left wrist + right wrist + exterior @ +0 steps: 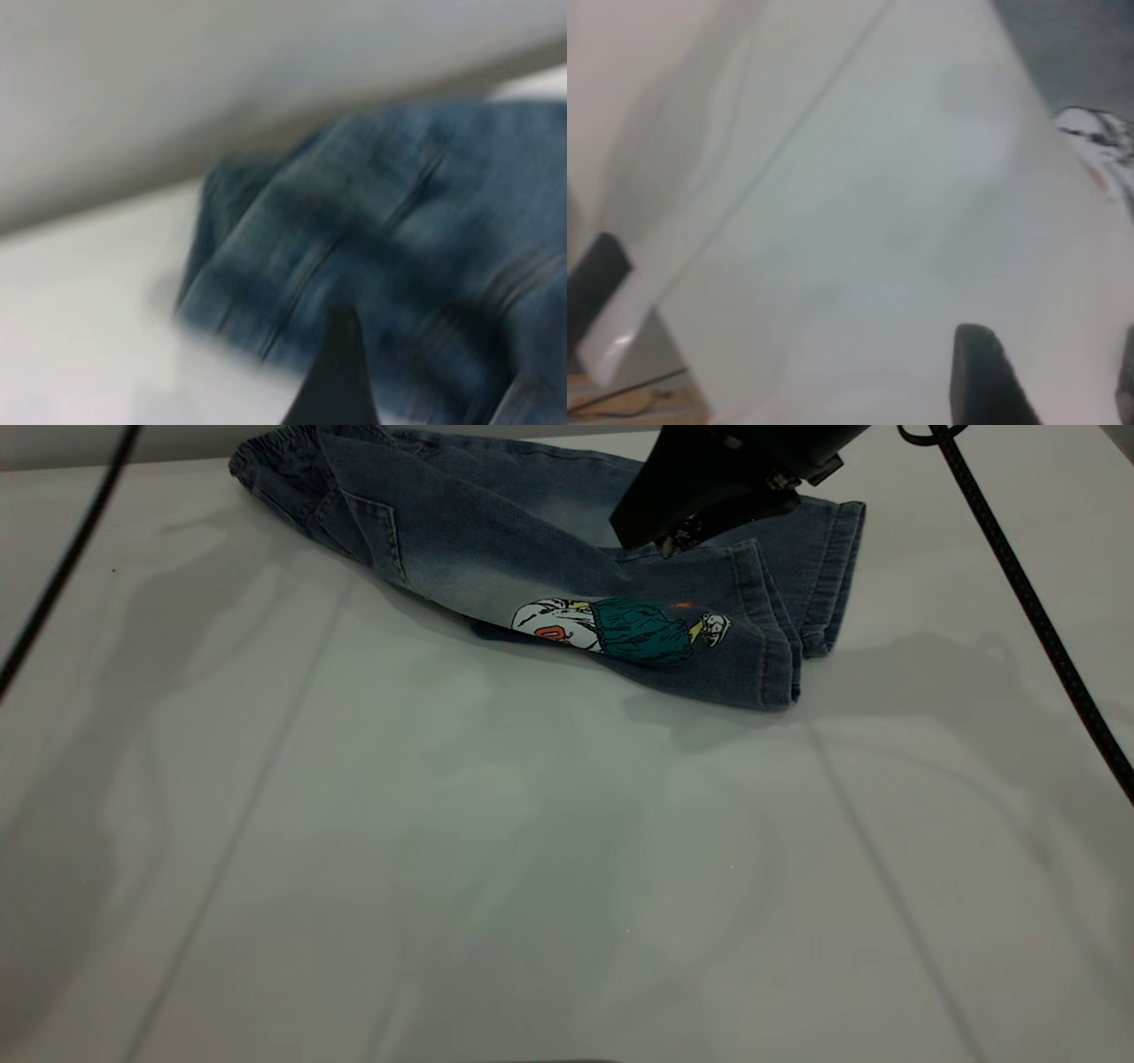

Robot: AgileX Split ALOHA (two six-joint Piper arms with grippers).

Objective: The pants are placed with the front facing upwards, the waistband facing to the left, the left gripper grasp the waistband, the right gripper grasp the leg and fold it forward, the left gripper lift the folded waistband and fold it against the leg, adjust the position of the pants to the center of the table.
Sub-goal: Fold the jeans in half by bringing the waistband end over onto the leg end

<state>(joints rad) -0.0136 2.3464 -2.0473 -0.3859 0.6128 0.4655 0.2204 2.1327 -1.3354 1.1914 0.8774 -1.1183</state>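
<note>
The left gripper should bring the waistband end over onto the leg end, so next it should grab the pants by the elastic waistband (270,460).
The blue denim pants (532,540) lie at the table's far edge, folded lengthwise, with the elastic waistband (270,460) at the left and the hemmed legs (797,602) at the right. A cartoon print (620,629) shows on the near leg. My right gripper (671,542) hangs just above the leg near the hems. In the right wrist view the gripper (1052,381) is open over bare table, and the print (1099,150) shows beyond it. In the left wrist view, my left gripper (439,390) is close over bunched denim (372,221), one dark finger (332,376) showing, jaws apart.
The white table (532,868) stretches wide in front of the pants. Black cables cross the left (62,576) and right (1036,611) sides. The table's edge and a dark object (594,283) beyond it show in the right wrist view.
</note>
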